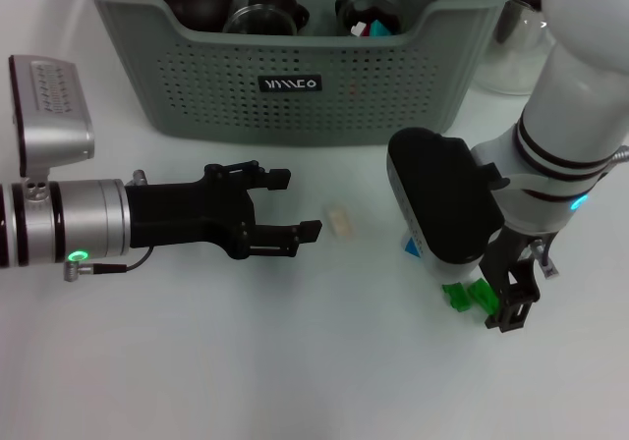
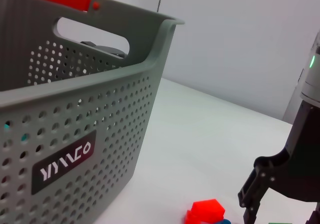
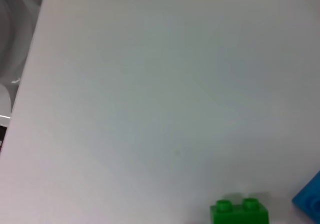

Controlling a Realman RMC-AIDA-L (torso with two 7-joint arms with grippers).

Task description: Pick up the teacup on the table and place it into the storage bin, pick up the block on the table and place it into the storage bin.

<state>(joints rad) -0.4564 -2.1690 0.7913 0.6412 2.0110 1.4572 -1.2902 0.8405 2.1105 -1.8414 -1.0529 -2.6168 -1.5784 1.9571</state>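
Observation:
The fingers of my right gripper reach down beside the green block, so it is time to close on it now.
The grey-green storage bin stands at the back of the white table, and its perforated wall and label fill the left half of the left wrist view. A dark teacup lies inside it among other dark teaware. A green block sits on the table at the right. My right gripper is down at that block; in the left wrist view its black fingers stand apart, open. My left gripper hovers open in front of the bin with nothing between its fingers.
A red block and a blue block lie close to the green one. A small pale piece rests mid-table. A clear glass pot stands right of the bin. Red and teal pieces show inside the bin.

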